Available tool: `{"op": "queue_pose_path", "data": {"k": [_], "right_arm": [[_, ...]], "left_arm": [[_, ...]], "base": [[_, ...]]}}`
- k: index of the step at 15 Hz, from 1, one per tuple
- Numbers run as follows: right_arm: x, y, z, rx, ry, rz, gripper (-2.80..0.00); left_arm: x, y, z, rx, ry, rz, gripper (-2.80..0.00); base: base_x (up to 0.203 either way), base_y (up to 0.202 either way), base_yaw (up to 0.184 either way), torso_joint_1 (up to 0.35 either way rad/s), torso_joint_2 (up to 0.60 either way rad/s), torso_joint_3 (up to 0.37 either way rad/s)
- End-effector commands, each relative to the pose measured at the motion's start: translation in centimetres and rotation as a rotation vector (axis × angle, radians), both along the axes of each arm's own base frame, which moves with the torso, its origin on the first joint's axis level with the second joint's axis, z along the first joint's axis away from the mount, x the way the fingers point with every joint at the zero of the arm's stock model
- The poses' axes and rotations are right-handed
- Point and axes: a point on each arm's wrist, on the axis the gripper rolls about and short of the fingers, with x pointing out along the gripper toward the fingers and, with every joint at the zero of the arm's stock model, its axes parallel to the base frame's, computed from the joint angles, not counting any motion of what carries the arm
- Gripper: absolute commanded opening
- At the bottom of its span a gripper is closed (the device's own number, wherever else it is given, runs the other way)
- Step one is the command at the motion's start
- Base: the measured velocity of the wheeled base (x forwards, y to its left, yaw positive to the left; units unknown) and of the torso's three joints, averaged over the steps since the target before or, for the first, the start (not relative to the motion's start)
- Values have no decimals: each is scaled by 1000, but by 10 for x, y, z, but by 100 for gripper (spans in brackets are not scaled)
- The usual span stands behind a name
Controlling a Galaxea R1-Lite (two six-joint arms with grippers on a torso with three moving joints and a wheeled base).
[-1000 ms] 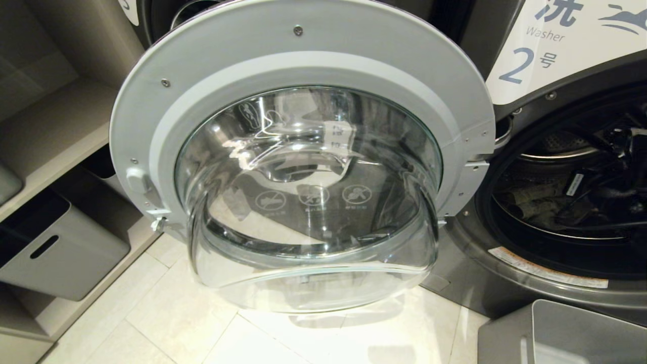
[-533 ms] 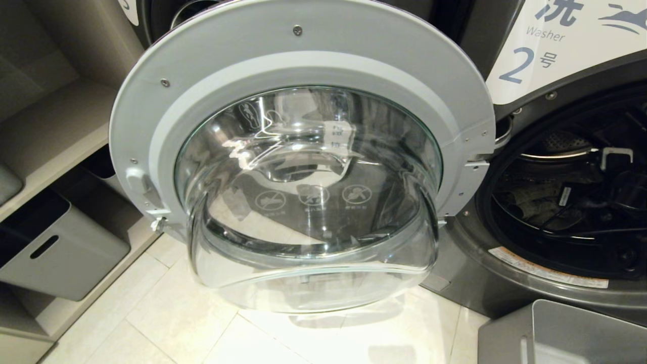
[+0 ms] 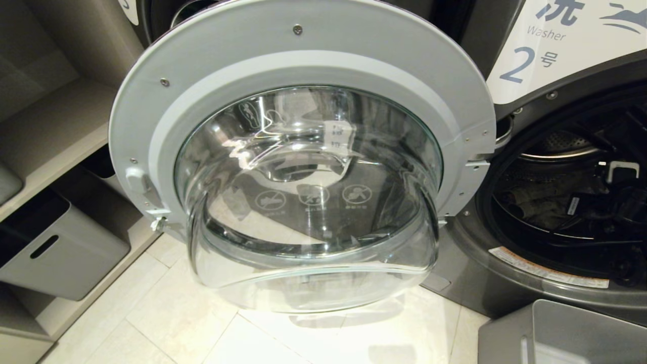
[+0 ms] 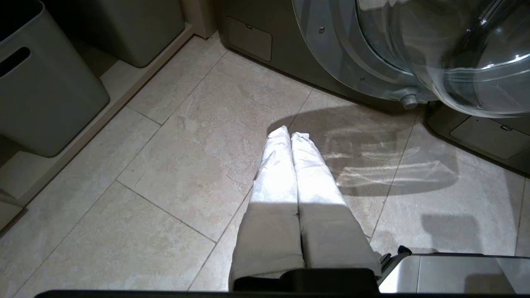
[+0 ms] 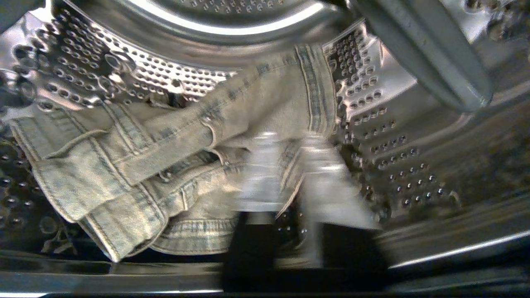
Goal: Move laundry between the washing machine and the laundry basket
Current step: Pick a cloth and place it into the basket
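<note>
My right gripper will next grab the denim garment by its seamed edge point(image 5: 294, 174), to move the laundry into the laundry basket.
The washing machine point(image 3: 505, 283), labelled 2, stands with its round glass door point(image 3: 303, 177) swung wide open. The laundry point(image 5: 165, 149), a faded grey-green denim garment, lies crumpled on the perforated drum floor; in the head view the laundry point(image 3: 536, 199) shows low in the drum. My right arm point(image 3: 624, 194) reaches into the drum. The right gripper point(image 5: 292, 142) hangs just over the garment's edge, open, with nothing between its fingers. A corner of the laundry basket point(image 3: 556, 328) sits on the floor below the machine's opening. My left gripper point(image 4: 290, 133) is shut and empty above the floor tiles.
The open door point(image 4: 372, 54) juts out over the tiled floor point(image 4: 165, 165) in front of the neighbouring machine. Grey bins point(image 3: 65, 253) sit in low shelving on the left. A drum paddle point(image 5: 426, 54) projects close to the right gripper.
My right arm has shifted inside the drum opening, its white bracket coming into sight and moving slightly down and right. The door, basket and left gripper are unmoved.
</note>
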Motion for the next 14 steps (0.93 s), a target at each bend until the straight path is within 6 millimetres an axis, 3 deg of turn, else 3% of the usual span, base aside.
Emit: {"op": "queue_pose_path", "data": {"k": [1,6,10,14], "right_arm": [[4,-1,2,30,-11,1,0],[29,-10,11,346,-8,-18,0],[53,-13,10,493,-77,-23,0],[85,9,4,661,-174,39,0]], "left_arm": [[0,0,0,-1,-1,1,-280],[0,0,0,-1,-1,1,-280],[0,0,0,-1,-1,1,-280],[0,0,0,-1,-1,1,-280]], "base": [[0,0,0,0,0,0],[0,0,0,0,0,0],[0,0,0,0,0,0],[0,0,0,0,0,0]]}}
